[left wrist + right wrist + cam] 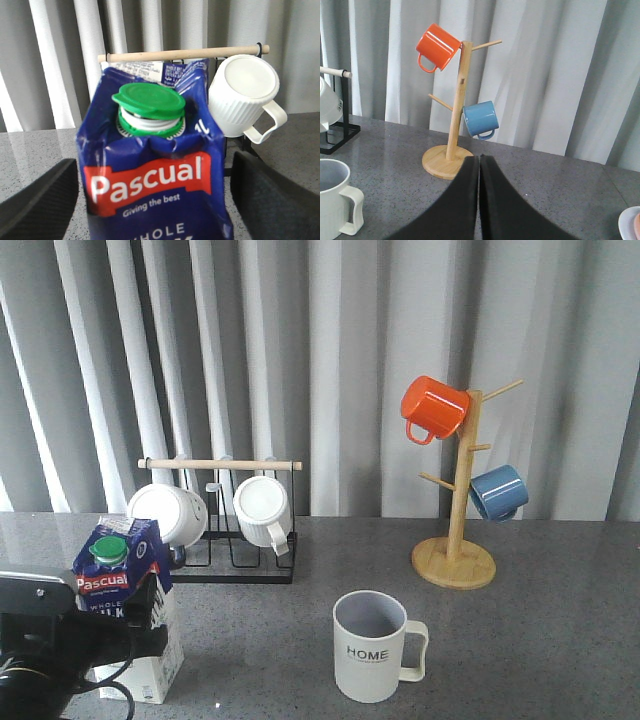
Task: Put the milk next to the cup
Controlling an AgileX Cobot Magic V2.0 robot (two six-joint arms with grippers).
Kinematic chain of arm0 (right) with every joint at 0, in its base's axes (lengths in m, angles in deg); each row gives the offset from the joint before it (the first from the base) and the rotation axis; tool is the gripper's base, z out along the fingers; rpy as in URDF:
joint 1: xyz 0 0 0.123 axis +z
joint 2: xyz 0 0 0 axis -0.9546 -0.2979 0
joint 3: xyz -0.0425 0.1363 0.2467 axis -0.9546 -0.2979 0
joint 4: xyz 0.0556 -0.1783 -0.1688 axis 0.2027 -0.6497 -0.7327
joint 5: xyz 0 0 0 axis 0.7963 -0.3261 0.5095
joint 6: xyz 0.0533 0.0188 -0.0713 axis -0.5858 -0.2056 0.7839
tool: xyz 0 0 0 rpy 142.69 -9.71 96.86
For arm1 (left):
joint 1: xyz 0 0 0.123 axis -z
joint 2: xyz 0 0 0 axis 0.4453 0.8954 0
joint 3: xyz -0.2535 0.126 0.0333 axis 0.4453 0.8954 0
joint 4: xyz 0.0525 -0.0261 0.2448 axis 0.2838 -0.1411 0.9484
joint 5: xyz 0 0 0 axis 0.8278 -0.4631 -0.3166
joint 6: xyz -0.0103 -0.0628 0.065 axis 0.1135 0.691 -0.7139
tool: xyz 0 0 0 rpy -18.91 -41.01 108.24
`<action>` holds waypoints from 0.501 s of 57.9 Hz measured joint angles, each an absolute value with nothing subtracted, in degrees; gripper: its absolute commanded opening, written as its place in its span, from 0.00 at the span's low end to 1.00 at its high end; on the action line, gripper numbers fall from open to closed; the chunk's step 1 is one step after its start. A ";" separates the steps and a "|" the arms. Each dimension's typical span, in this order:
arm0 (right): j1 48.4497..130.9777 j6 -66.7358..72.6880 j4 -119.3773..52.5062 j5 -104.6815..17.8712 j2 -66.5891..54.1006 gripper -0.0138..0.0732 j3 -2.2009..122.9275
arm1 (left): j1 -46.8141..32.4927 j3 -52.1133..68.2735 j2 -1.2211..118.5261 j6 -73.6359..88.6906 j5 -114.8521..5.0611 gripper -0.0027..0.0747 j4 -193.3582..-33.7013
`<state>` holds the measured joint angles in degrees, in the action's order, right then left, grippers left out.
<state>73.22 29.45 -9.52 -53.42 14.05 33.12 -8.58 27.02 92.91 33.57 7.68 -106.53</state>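
My fingers are beside both sides of the milk carton, below the green cap, so it is now time for my left gripper to close.
The milk is a blue-and-white carton with a green cap and a red "Pascual" label, and it stands on the grey table at the near left. My left gripper is open around it. In the left wrist view the milk fills the space between the two black fingers, with a thin gap showing on one side. The cup, pale with "HOME" on it, stands upright near the middle front, well to the right of the milk. My right gripper is shut and empty, apart from the cup.
A black wire rack with a wooden rod holds two white mugs behind the milk. A wooden mug tree at the back right carries an orange mug and a blue mug. A white dish edge shows in the right wrist view.
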 measured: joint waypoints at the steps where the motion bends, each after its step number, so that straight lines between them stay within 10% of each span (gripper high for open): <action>1: 73.22 29.45 -9.52 -53.42 14.05 0.15 33.12 | -8.58 27.02 92.91 33.57 7.68 0.79 -106.53; 29: 73.22 29.45 -9.52 -53.42 14.05 0.15 33.12 | -8.58 27.02 92.91 33.57 7.38 0.79 -106.53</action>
